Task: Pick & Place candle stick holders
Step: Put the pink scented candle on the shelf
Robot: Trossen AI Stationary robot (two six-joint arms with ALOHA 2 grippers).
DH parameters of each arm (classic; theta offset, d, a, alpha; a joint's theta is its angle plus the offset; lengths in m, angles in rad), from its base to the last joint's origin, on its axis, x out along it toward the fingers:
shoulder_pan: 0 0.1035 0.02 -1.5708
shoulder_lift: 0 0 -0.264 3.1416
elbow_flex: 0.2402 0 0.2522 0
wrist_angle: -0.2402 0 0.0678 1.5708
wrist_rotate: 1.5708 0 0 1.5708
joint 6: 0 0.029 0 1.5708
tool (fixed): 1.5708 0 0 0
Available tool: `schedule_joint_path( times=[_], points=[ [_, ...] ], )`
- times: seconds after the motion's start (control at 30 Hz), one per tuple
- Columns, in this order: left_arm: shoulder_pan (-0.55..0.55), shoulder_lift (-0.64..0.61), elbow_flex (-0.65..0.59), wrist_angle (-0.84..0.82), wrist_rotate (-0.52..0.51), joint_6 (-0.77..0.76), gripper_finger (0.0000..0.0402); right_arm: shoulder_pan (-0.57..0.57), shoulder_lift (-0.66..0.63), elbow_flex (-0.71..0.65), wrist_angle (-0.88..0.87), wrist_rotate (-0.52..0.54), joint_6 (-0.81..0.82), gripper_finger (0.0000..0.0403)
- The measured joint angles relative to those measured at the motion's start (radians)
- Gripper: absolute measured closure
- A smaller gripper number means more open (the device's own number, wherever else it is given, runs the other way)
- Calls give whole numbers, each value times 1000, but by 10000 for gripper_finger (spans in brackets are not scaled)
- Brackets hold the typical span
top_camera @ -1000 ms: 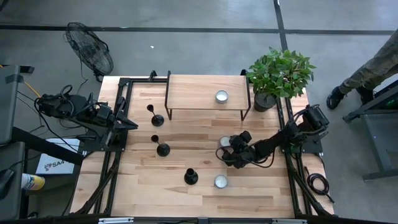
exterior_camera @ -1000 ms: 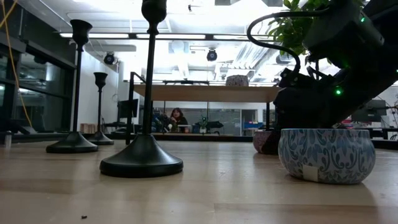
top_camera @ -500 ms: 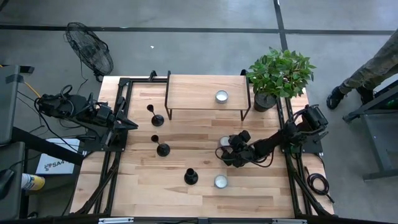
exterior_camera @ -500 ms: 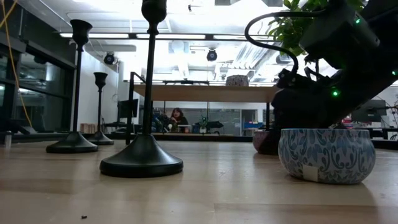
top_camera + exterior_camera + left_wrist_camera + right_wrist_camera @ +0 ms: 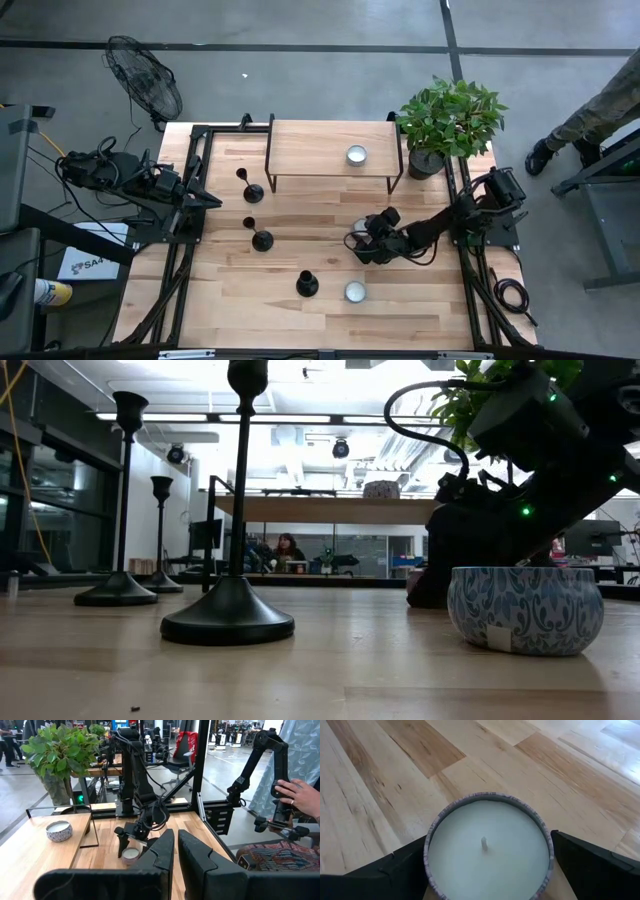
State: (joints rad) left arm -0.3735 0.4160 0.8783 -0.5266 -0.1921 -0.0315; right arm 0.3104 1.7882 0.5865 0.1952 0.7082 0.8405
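Observation:
My right gripper closes next, since its fingers are on either side of the candle tin's rim in the right wrist view. Closing now would catch the candle tin.
Three black candlestick holders stand upright on their round bases at the table's left centre: one far (image 5: 250, 190), one in the middle (image 5: 260, 238) and one near (image 5: 306, 284). No gripper touches them. My right gripper (image 5: 356, 242) is open and low over the table, with its fingers on either side of a small white candle tin (image 5: 489, 847). That tin sits on the table. My left gripper (image 5: 175, 855) is shut and empty, parked at the table's left edge (image 5: 195, 197). My right gripper comes from the table's right side and slants down. One finger (image 5: 395, 870) and the other (image 5: 590, 865) stand right against opposite sides of the tin's rim (image 5: 430, 845). I cannot tell whether they touch it. The tin sits flat on the table.
A blue patterned candle tin (image 5: 354, 291) stands near the front. A third tin (image 5: 356, 154) stands on a wooden riser shelf (image 5: 320, 150) at the back, beside a potted plant (image 5: 450, 120). A person's hand (image 5: 300, 795) shows beyond the table's near side.
My right gripper has gone toward the table's left edge and a little toward the far edge, until its fingers stand around the small candle tin. In the low view the gripper now hides that tin. The candlestick holders have not moved.

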Motion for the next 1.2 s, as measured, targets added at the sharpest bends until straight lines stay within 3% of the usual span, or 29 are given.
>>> schedule_joint_path(
  times=[0.2, 0.73, 1.2],
  points=[
    [0, 0, 0, 0, 0, 0, 376, -2, -1, 1, -4, -11, 3, 30],
    [0, 0, 0, 0, 0, 0, 376, -3, 0, 0, 20, 18, 7, 108],
    [0, 0, 0, 0, 0, 0, 376, -3, 3, 109, -68, 6, -38, 109]
  ],
)
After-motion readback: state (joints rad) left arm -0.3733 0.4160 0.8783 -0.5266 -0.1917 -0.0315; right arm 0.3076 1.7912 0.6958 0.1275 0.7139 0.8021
